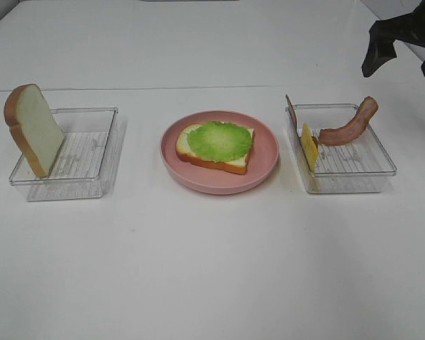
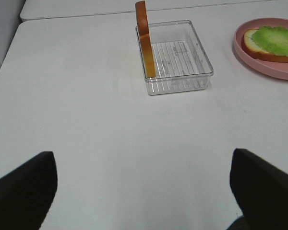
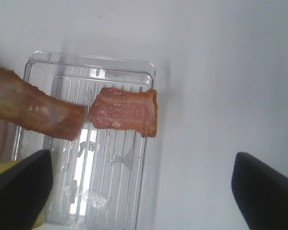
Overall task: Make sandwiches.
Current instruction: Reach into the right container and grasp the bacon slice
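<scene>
The upper end of the bacon strip sticks up past the tray's far rim (image 1: 327,106), so the robot's right hand should take the bacon strip by that raised end (image 1: 368,108) next.
One bread slice (image 1: 216,157) lies flat on the pink plate (image 1: 219,185) at the table's middle, topped with ruffled green lettuce (image 1: 220,139). A second bread slice (image 1: 34,127) stands on edge in the left clear tray (image 1: 92,152). In the right clear tray (image 1: 361,170) a bacon strip (image 1: 350,125) leans against the right rim beside an upright yellow cheese square (image 1: 309,146). My right gripper (image 1: 402,64) hovers open above and behind that tray, with the bacon (image 3: 127,112) ahead of its fingers (image 3: 266,191). My left gripper (image 2: 144,191) is open over bare table, short of the standing bread (image 2: 144,40).
A thin reddish piece (image 1: 290,110) stands at the right tray's far-left corner. In the left wrist view the left tray (image 2: 182,72) and the plate (image 2: 259,64) with the lettuce (image 2: 278,40) lie ahead. White tabletop surrounds the trays, with a table seam running behind them.
</scene>
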{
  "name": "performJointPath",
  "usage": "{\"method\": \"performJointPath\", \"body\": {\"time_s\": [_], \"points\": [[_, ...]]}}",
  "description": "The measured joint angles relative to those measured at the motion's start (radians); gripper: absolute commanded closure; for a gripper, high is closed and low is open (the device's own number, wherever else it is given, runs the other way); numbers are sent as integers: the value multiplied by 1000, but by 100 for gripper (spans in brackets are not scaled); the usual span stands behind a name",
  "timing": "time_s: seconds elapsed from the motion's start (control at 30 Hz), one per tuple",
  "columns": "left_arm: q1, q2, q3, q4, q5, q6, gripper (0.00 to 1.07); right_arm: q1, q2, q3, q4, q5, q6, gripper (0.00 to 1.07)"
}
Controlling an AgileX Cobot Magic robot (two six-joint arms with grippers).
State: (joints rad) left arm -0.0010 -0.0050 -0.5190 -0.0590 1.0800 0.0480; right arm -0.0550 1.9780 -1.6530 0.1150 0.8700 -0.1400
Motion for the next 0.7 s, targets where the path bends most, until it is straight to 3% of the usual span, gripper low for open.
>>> {"method": "performJointPath", "body": {"time_s": [0.37, 0.7], "points": [[0, 0, 0, 0, 0, 0, 17, -7, 164, -171, 9, 49, 0, 10], [0, 0, 0, 0, 0, 0, 17, -58, 241, -200, 49, 62, -26, 10]]}}
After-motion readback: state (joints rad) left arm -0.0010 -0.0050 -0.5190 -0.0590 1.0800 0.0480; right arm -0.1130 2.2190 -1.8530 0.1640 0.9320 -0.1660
